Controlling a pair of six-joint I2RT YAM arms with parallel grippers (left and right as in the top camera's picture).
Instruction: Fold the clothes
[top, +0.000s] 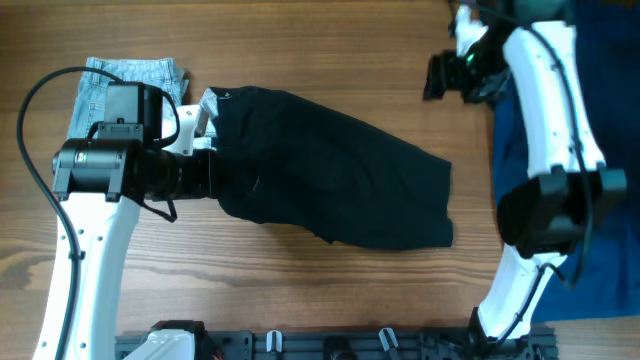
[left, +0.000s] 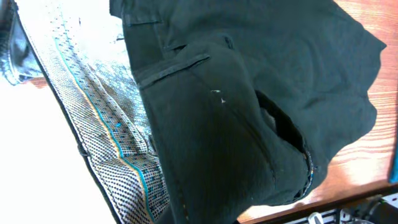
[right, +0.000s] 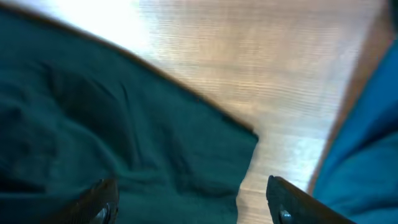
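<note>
My right gripper should next grab the far hem corner of the black shorts (top: 340, 175), opposite the held waistband, to stretch them for folding.
The black shorts (top: 340, 175) lie spread across the middle of the table, their waistband at the left and partly turned up to show a pale patterned lining (left: 106, 143). My left gripper (top: 214, 178) is at that waistband edge. It is shut on the black shorts, and the fabric (left: 249, 93) covers its fingers in the left wrist view. My right gripper (top: 440, 78) hangs open above the table beyond the shorts' far right corner (right: 245, 134), with nothing between its fingers (right: 99, 202).
Small light-blue denim shorts (top: 135, 75) lie at the back left behind the left arm. A large royal-blue garment (top: 600, 150) covers the table's right side under the right arm. A black rail (top: 330, 345) runs along the front edge.
</note>
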